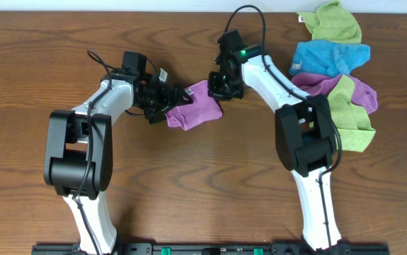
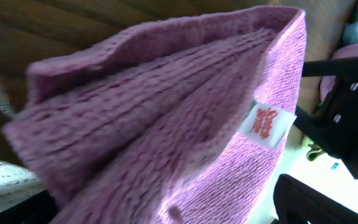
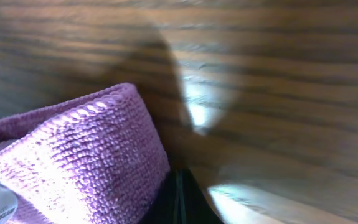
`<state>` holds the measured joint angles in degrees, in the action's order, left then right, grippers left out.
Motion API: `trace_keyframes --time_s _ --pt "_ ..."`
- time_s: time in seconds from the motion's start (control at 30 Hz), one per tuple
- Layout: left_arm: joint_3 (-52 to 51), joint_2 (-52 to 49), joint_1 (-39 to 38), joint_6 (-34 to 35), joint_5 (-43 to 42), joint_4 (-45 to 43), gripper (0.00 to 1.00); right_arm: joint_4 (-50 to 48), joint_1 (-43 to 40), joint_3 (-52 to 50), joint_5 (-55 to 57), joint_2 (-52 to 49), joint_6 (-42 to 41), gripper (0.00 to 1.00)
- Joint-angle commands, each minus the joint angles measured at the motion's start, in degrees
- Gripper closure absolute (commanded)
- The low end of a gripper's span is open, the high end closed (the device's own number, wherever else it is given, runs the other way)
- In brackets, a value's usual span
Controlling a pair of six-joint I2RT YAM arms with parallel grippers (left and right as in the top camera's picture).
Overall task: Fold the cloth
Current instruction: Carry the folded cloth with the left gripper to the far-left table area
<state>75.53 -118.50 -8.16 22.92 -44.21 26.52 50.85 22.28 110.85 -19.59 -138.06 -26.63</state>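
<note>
The folded lilac cloth should be set aside still folded, so the left gripper should next grip across its layers at the cloth's edge [image 1: 175,113] [image 2: 160,191].
The lilac cloth [image 1: 197,108] lies folded into a small bundle on the table between my two grippers. My left gripper [image 1: 162,99] is at its left edge. In the left wrist view the cloth [image 2: 160,124] fills the space between the spread fingers, and its white tag [image 2: 267,123] shows at the right. My right gripper [image 1: 221,86] is at the cloth's upper right corner. In the right wrist view its fingers [image 3: 179,202] are pressed together, right beside a folded edge of the cloth [image 3: 85,155]. No cloth shows between them.
A pile of other cloths lies at the back right: lime-green [image 1: 334,21], bright blue [image 1: 327,57], a second purple one [image 1: 362,92] and another green one [image 1: 352,120]. The wooden table [image 1: 203,184] runs toward the front.
</note>
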Motion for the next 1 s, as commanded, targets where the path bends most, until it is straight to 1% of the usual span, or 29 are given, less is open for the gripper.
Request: trace_keyframes --time_s 0.0,0.07,0.1,0.17,0.23,0.3,0.37,0.43,0.5,0.6,0.67,0.77,0.87,0.97 --pt "-0.8 -3.2 -1.0 1.4 3.3 0.2 0.05 -0.1 0.6 -0.3 -1.8 -1.7 -1.2 0.99" --pt "-0.8 -3.2 -1.1 1.6 3.3 0.3 0.03 0.3 0.6 -0.3 -1.9 -1.7 -1.2 0.99" --pt "-0.8 -3.2 -1.1 1.6 3.3 0.3 0.1 0.6 0.6 -0.3 -1.9 -1.7 -1.2 0.98" --pt "-0.8 -3.2 -1.1 1.6 3.8 0.7 0.64 1.3 0.4 -0.3 -1.8 -1.7 -1.1 0.99" --pt "-0.8 -3.2 -0.9 1.6 4.0 1.4 0.94 2.1 -0.1 -0.2 -1.9 -1.6 -1.1 0.99" --pt "-0.7 -3.2 0.0 1.7 3.9 1.4 0.94 4.1 -1.1 0.4 -1.8 -1.2 0.0 0.98" --pt "-0.3 -3.2 1.4 3.6 3.6 0.9 0.94 7.0 -2.2 1.7 -1.8 -0.7 1.5 0.99" --pt "0.9 -3.2 3.3 4.6 1.5 -0.2 0.94 10.3 -3.6 3.4 -1.1 0.3 3.6 0.98" --pt "3.5 -3.2 5.6 4.9 -2.1 -1.4 0.94 12.9 -4.7 4.9 0.4 1.6 4.7 0.99" --pt "9.4 -3.2 9.4 7.7 -3.9 -1.5 0.94 16.8 -5.9 7.0 3.0 4.1 6.7 0.99" --pt "14.2 -3.2 12.5 9.4 -3.8 -1.6 0.94 18.4 -6.5 7.6 4.1 6.5 8.6 0.98" --pt "21.4 -3.2 18.3 11.8 -2.1 -4.6 0.94 19.1 -6.6 7.6 4.8 10.3 10.2 0.98" --pt "24.8 -3.2 23.7 15.9 5.2 -5.3 0.94 19.5 -6.5 7.6 4.8 13.4 10.4 0.99" --pt "24.8 -3.9 28.4 22.5 2.5 -12.6 0.94 19.5 -6.3 7.6 4.8 15.6 10.4 0.98"
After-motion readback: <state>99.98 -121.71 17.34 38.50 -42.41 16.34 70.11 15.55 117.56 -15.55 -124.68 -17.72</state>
